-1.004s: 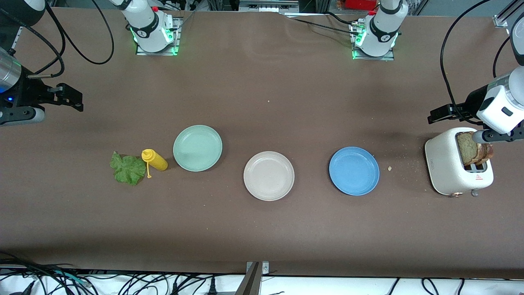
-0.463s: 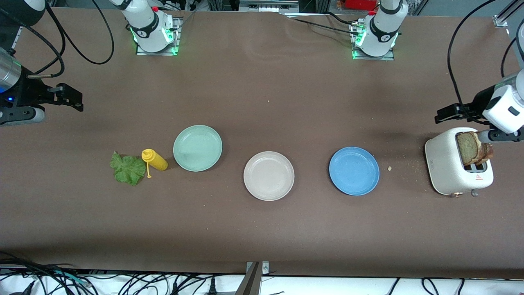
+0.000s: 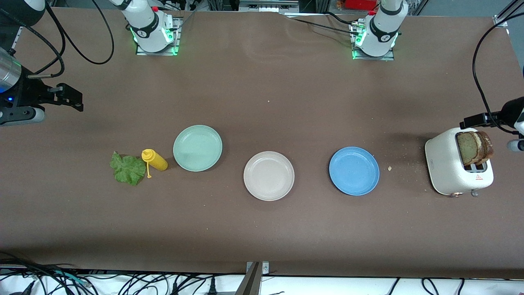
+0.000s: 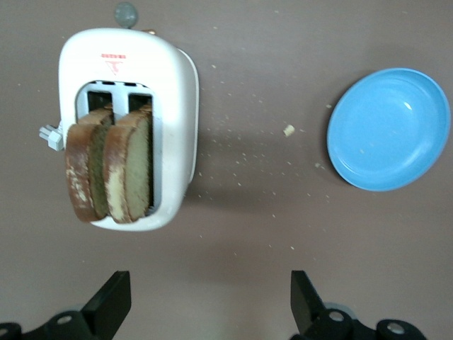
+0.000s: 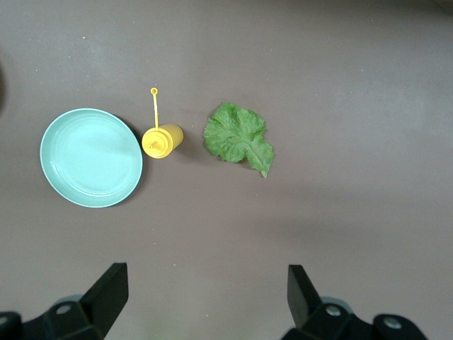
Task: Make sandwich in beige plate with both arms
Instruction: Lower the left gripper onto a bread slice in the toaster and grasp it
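My left gripper needs to grab a bread slice next by its crusted edge (image 3: 472, 132), so that it can start the sandwich on the beige plate (image 3: 269, 175).
Two brown-crusted bread slices (image 3: 475, 147) stand in the white toaster (image 3: 444, 168) at the left arm's end of the table; they also show in the left wrist view (image 4: 110, 166). The beige plate (image 3: 269, 175) lies bare at the table's middle. The green lettuce leaf (image 3: 127, 169) lies flat toward the right arm's end and shows in the right wrist view (image 5: 237, 134). My left gripper (image 4: 209, 283) is open and empty, raised beside the toaster (image 4: 177, 92), at the front view's edge (image 3: 470, 121). My right gripper (image 3: 73, 98) is open, empty and raised, and waits (image 5: 205, 276).
A yellow squeeze bottle (image 3: 154, 159) lies between the lettuce and a mint-green plate (image 3: 197, 148). A blue plate (image 3: 354, 171) lies between the beige plate and the toaster. Crumbs lie near the toaster. Cables run along the table's near edge.
My left arm has drawn away from over the toaster toward the table's end, partly leaving the front view. The bread stays in the toaster. The right arm has not moved.
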`<action>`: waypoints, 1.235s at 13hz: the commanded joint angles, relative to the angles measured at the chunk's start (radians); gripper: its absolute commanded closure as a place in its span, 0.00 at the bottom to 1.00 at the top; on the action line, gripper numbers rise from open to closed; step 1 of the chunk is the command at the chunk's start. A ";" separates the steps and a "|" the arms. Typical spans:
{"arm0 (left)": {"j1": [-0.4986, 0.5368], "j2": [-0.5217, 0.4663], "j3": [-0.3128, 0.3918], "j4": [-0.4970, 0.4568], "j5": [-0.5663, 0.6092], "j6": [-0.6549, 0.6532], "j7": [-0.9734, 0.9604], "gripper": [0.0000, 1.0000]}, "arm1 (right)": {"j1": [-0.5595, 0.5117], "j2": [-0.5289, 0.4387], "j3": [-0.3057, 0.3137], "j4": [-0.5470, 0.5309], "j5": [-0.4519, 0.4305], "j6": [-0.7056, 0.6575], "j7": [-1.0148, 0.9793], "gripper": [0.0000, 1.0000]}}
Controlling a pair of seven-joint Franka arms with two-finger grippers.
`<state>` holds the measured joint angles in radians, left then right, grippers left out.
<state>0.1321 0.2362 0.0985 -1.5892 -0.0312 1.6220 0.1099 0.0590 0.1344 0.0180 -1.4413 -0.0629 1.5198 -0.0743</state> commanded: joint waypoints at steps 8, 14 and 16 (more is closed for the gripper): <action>0.061 0.138 -0.006 0.034 0.077 0.093 0.106 0.21 | 0.004 -0.009 0.003 -0.001 -0.003 -0.009 0.016 0.00; 0.064 0.172 -0.006 0.038 0.103 0.096 0.113 0.26 | 0.005 -0.009 0.003 -0.001 -0.003 -0.009 0.018 0.00; 0.066 0.183 -0.006 0.040 0.105 0.096 0.114 0.27 | 0.004 -0.009 0.003 0.001 -0.002 -0.007 0.018 0.00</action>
<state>0.1935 0.3945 0.0928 -1.5832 0.0447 1.7286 0.2035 0.0597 0.1344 0.0199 -1.4414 -0.0629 1.5199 -0.0739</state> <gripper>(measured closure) 0.256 0.000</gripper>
